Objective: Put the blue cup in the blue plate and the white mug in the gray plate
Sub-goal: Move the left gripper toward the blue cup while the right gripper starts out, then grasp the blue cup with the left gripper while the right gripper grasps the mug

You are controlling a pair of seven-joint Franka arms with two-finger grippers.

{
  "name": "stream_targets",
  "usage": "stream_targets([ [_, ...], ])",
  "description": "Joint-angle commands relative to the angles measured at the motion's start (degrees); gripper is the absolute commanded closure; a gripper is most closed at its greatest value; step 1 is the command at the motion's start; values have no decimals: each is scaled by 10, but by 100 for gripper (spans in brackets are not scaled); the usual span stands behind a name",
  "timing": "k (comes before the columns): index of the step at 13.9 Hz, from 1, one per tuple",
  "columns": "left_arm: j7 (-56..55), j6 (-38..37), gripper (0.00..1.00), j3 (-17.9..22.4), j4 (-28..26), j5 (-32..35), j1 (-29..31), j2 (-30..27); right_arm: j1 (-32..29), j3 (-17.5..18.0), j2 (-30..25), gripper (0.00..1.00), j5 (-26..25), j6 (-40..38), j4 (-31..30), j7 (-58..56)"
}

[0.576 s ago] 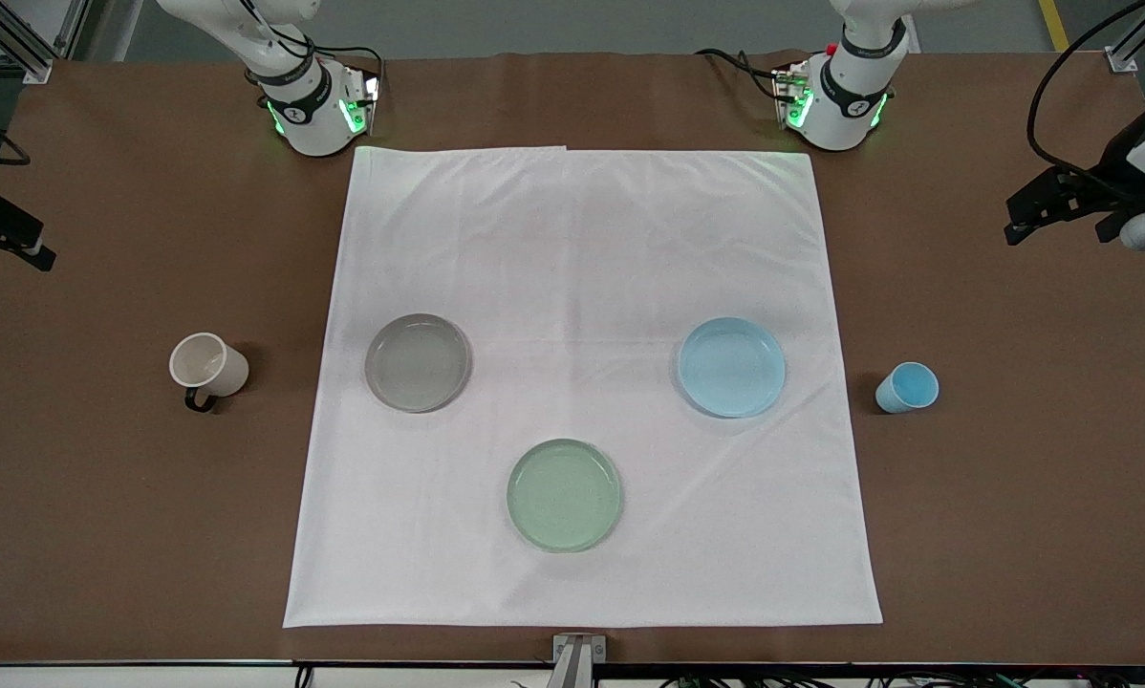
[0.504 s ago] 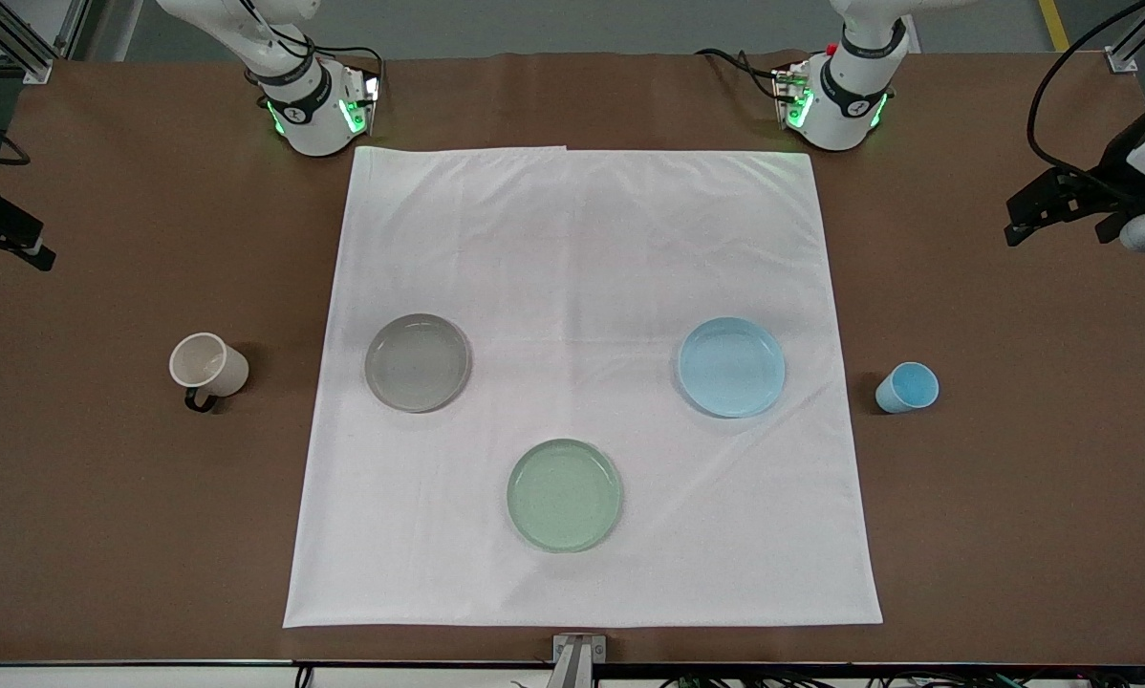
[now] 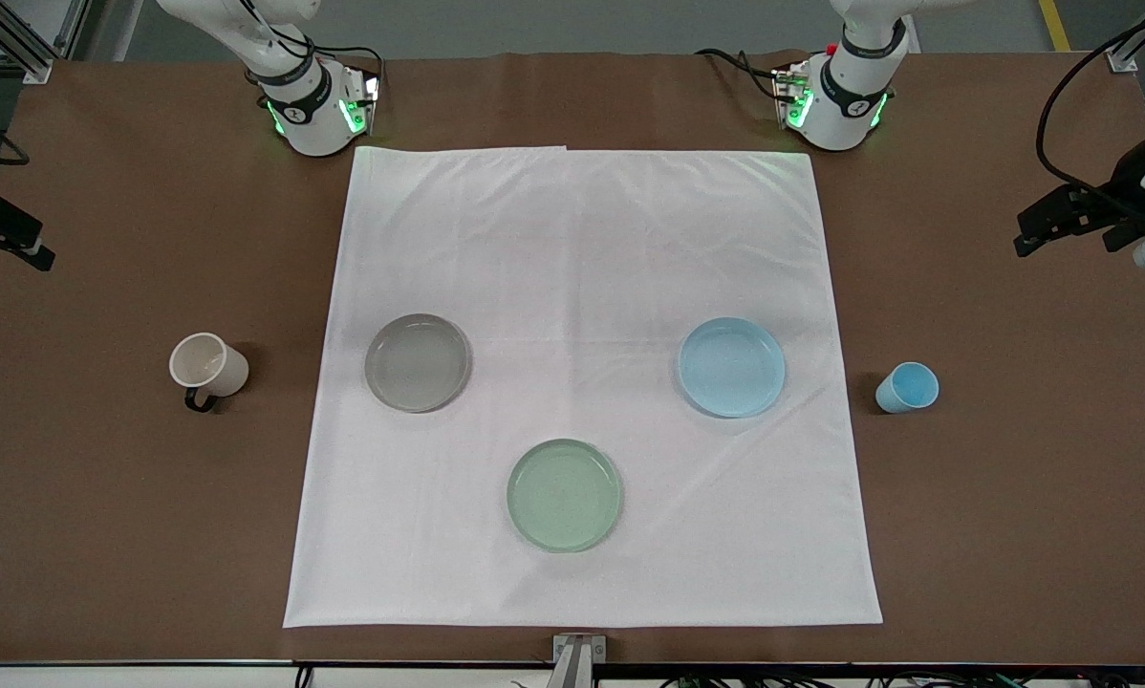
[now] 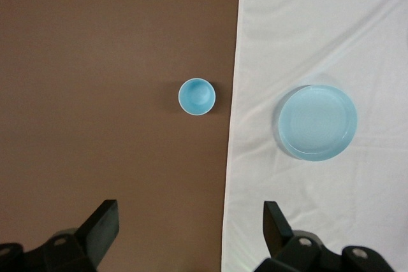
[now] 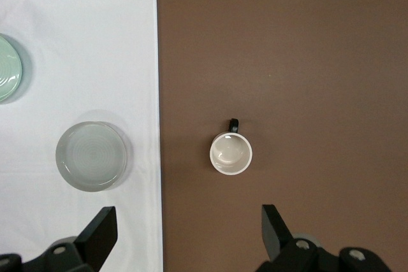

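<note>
Next, my left gripper grabs the blue cup by its rim to set it in the blue plate.
The blue cup stands upright on the brown table at the left arm's end, beside the blue plate on the white cloth. The white mug stands upright at the right arm's end, beside the gray plate. My left gripper is open and empty, high over the bare table; its wrist view shows the cup and the blue plate below its gripper. My right gripper is open and empty, high over the table; its gripper looks down on the mug and the gray plate.
A pale green plate lies on the white cloth, nearer to the front camera than the other two plates. The arm bases stand at the cloth's edge farthest from that camera. All three plates hold nothing.
My left gripper has shifted a little toward the left arm's end of the table. The cup, mug and plates have not moved.
</note>
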Motion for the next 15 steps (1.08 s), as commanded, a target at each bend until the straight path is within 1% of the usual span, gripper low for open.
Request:
stream_targets([
  [1, 12, 32, 0, -1, -14, 4, 26, 38, -4, 1, 7, 0, -4, -4, 9, 2],
  [2, 12, 66, 0, -1, -39, 5, 31, 44, -2, 0, 11, 0, -7, -6, 8, 2],
  [3, 12, 116, 0, 0, -81, 5, 32, 45, -3, 0, 26, 0, -7, -8, 5, 2],
  [5, 11, 217, 0, 0, -163, 15, 43, 47, -7, 0, 71, 0, -6, 4, 4, 3],
  [6, 11, 273, 0, 0, -197, 18, 48, 56, -11, 0, 100, 0, -6, 23, 1, 3],
  [7, 11, 314, 0, 0, -221, 18, 49, 70, -20, 0, 128, 0, -6, 47, -8, 2],
  [9, 11, 363, 1, 0, -243, 18, 50, 103, -32, 0, 175, 0, -4, 111, -38, 3],
  [10, 11, 391, 7, 0, -256, 18, 53, 120, -35, 0, 193, 0, -2, 151, -58, 3],
  [11, 11, 419, 15, 0, -264, 18, 57, 136, -36, 0, 208, 0, -2, 189, -81, 3],
  [12, 11, 439, 20, 0, -266, 18, 61, 154, -46, 0, 222, 0, -1, 228, -103, 3],
  [13, 11, 454, 25, 0, -265, 18, 63, 171, -49, 0, 234, 0, -1, 254, -120, 3],
  [15, 8, 473, 37, 0, -265, 18, 62, 193, -49, 1, 242, 0, 1, 305, -163, 4],
])
